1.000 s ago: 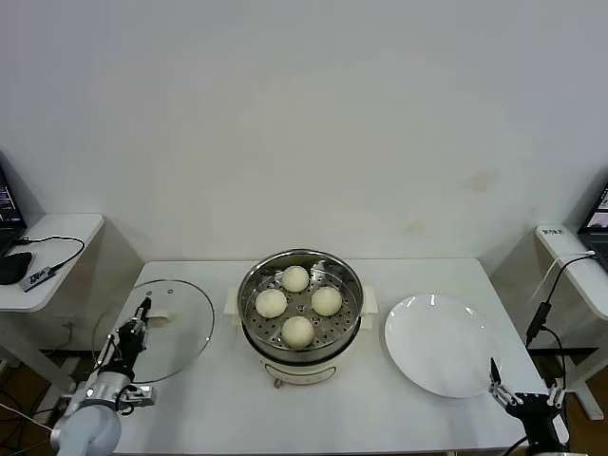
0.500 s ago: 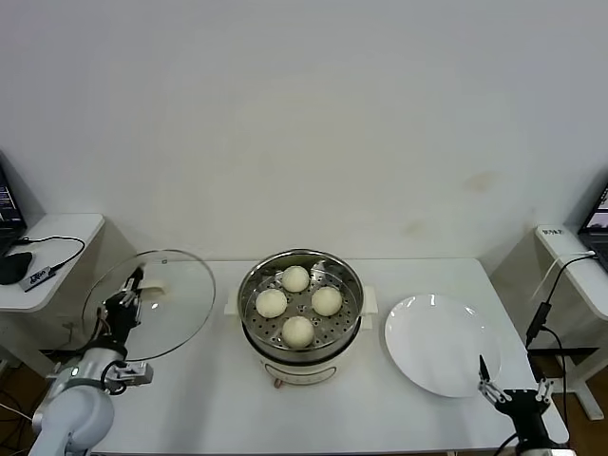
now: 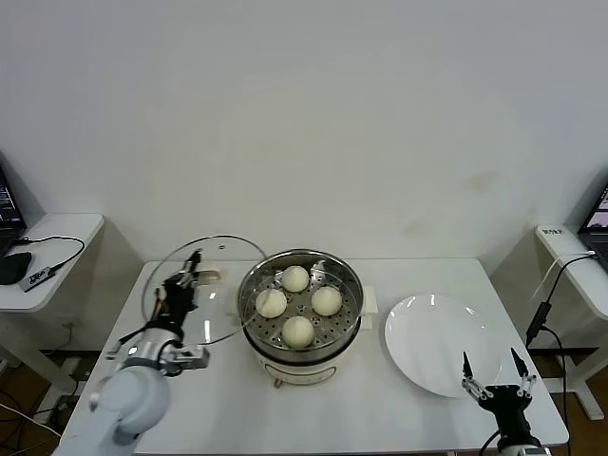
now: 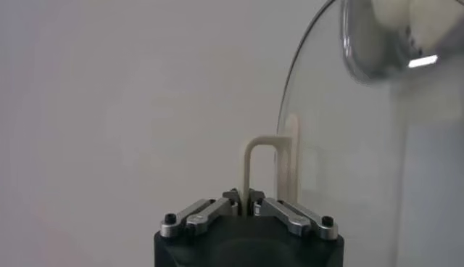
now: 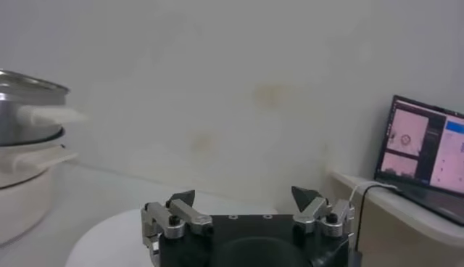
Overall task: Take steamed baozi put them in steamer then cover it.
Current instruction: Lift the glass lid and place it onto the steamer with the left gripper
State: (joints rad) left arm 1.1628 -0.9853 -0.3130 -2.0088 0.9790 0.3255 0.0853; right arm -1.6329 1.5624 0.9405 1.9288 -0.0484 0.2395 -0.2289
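Note:
My left gripper should move the glass cover about 17 cm to the right, over the steamer's rim, before it opens. The cover hangs tilted, short of the steamer's rim, so it would drop if I opened now.
Four cream-white baozi [image 3: 298,304] lie on the perforated tray inside the steel steamer [image 3: 348,269] on its white base at the table's middle. My left gripper [image 3: 180,285] is shut on the pale bar handle [image 4: 250,168] of the clear glass cover [image 3: 223,258]. It holds the cover tilted in the air just left of the steamer, its rim near the pot's left edge. In the left wrist view the cover [image 4: 341,138] stands on edge and the pot shows through it. My right gripper [image 3: 494,366] is open and empty at the table's front right, by the plate.
A flat white plate [image 3: 439,344] lies right of the steamer. Small side tables stand at far left [image 3: 47,249] and far right [image 3: 570,249], each with cables. The steamer [image 5: 29,109] shows at the edge of the right wrist view, a laptop [image 5: 428,149] beyond.
My left gripper has lifted the cover off the table's left side and carried it right, up to the steamer. The right gripper has shifted slightly left at the front edge.

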